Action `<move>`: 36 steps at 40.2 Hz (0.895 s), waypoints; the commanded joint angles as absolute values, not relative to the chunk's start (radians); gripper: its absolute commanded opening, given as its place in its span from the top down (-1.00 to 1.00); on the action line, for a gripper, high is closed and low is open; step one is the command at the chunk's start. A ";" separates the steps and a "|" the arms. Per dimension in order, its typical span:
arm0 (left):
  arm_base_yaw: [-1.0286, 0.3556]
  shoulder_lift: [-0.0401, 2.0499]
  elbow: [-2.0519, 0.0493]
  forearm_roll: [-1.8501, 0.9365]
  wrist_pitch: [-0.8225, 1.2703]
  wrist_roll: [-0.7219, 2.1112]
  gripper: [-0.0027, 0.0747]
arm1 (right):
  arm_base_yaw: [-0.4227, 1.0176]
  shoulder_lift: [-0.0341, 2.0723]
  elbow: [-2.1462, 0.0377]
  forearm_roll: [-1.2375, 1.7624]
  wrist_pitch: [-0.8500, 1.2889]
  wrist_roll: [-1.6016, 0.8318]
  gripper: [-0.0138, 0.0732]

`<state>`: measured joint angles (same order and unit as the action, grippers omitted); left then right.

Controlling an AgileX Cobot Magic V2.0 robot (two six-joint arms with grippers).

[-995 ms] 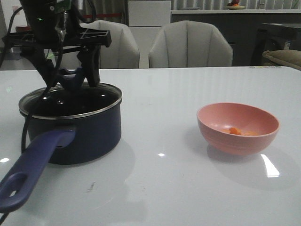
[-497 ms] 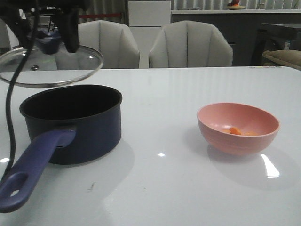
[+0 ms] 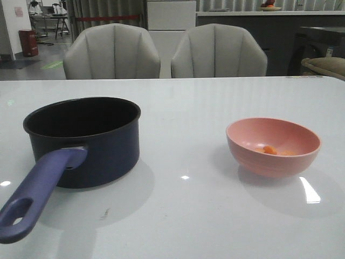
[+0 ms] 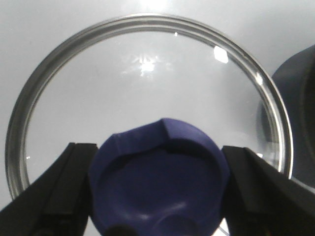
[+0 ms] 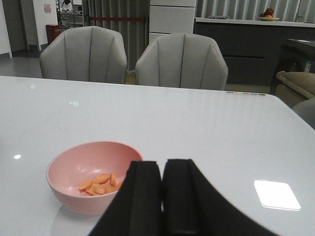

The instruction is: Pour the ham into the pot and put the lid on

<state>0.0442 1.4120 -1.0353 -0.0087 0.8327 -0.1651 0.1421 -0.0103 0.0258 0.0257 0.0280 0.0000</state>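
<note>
My left gripper keeps hold of the glass lid for now, since the lid still hangs above the table beside the dark pot. I should lower the lid about 9 cm first, then let go of it on the table.
The dark navy pot (image 3: 83, 140) stands uncovered at the table's left, its purple-blue handle (image 3: 38, 194) pointing toward me. Ham (image 3: 269, 150) lies as orange chunks in the pink bowl (image 3: 273, 145) at the right. Neither gripper shows in the front view. In the left wrist view my left gripper (image 4: 158, 160) is shut on the dark blue knob (image 4: 157, 191) of the glass lid (image 4: 142, 78), held over bare table beside the pot (image 4: 298, 108). My right gripper (image 5: 162, 169) is shut and empty, held up and away from the bowl (image 5: 74, 182) with the ham (image 5: 101, 183).
Two grey chairs (image 3: 161, 51) stand behind the table's far edge (image 3: 215, 78). The white tabletop (image 3: 183, 216) is glossy with light reflections. A dark counter and a sofa arm (image 3: 323, 65) lie farther back right.
The left arm lifted the lid off the pot, rose up and to the left, and has left the front view with it. Pot and bowl have not moved.
</note>
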 commanded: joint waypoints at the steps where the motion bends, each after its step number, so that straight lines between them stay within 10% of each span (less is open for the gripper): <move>1: 0.140 1.389 -1.002 -0.172 0.719 -0.038 0.12 | 0.138 -0.031 0.022 0.024 -0.056 -0.008 0.34; 23: 0.204 1.588 -0.971 -0.156 0.611 0.000 0.07 | 0.138 -0.031 0.022 0.024 -0.056 -0.008 0.34; 36: 0.204 1.629 -0.971 -0.140 0.584 0.000 -0.37 | 0.138 -0.031 0.022 0.024 -0.056 -0.008 0.34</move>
